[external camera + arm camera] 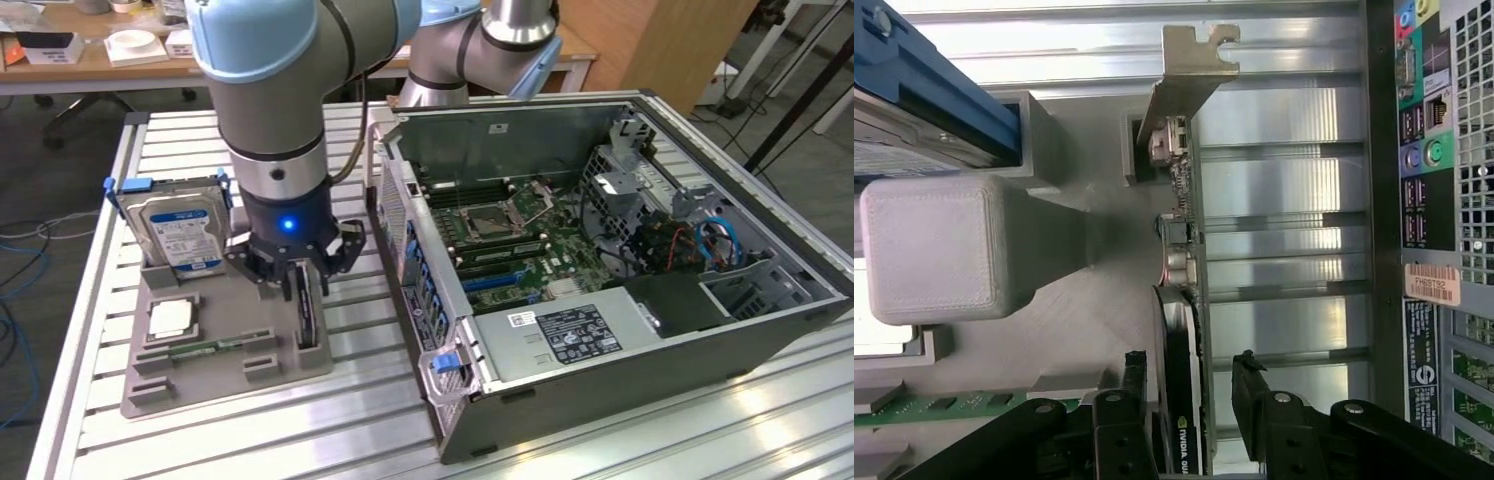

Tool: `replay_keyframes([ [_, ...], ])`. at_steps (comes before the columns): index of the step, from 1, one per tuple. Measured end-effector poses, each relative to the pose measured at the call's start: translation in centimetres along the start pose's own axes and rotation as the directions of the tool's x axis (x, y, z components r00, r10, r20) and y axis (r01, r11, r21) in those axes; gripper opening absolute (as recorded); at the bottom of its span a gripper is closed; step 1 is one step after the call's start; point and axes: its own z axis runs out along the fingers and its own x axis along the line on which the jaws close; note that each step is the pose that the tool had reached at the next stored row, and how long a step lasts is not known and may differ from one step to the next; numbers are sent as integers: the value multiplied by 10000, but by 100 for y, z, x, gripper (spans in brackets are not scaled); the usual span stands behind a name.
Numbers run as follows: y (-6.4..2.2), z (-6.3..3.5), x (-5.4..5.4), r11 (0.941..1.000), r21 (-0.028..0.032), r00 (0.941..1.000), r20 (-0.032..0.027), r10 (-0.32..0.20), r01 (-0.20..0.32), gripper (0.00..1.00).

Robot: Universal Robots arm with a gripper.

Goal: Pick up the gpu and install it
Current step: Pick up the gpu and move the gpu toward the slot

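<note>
My gripper's open fingers reach down around the GPU (308,322), on either side of it. Closing would catch it, so it is time to close now.
The gpu (308,322) stands on its edge in a slot of the grey holder tray (227,385), at the side nearest the computer case. In the wrist view the gpu (1176,340) is a thin black card whose silver bracket (1189,70) points away from me. My gripper (300,285) hangs right over the card. Seen from the wrist, the gripper (1192,365) is open and straddles the card's near end. One finger (1134,385) sits close to the card, while a clear gap separates the other finger (1251,385) from it.
The tray also holds a blue-labelled hard drive (180,225), a processor chip (171,318) and a green memory stick (200,350). The open computer case (601,330) lies at the exterior view's right with its motherboard (514,250) exposed. Its rear panel (1429,200) is close beside the card. Everything rests on a slatted aluminium table (334,430).
</note>
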Motion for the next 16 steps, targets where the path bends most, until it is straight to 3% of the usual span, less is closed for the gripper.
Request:
replay_keyframes([
  [6,8,28,11,10000,70,10000,4,-2,2,47],
  [16,30,30,17,10000,70,10000,5,-2,2,47],
])
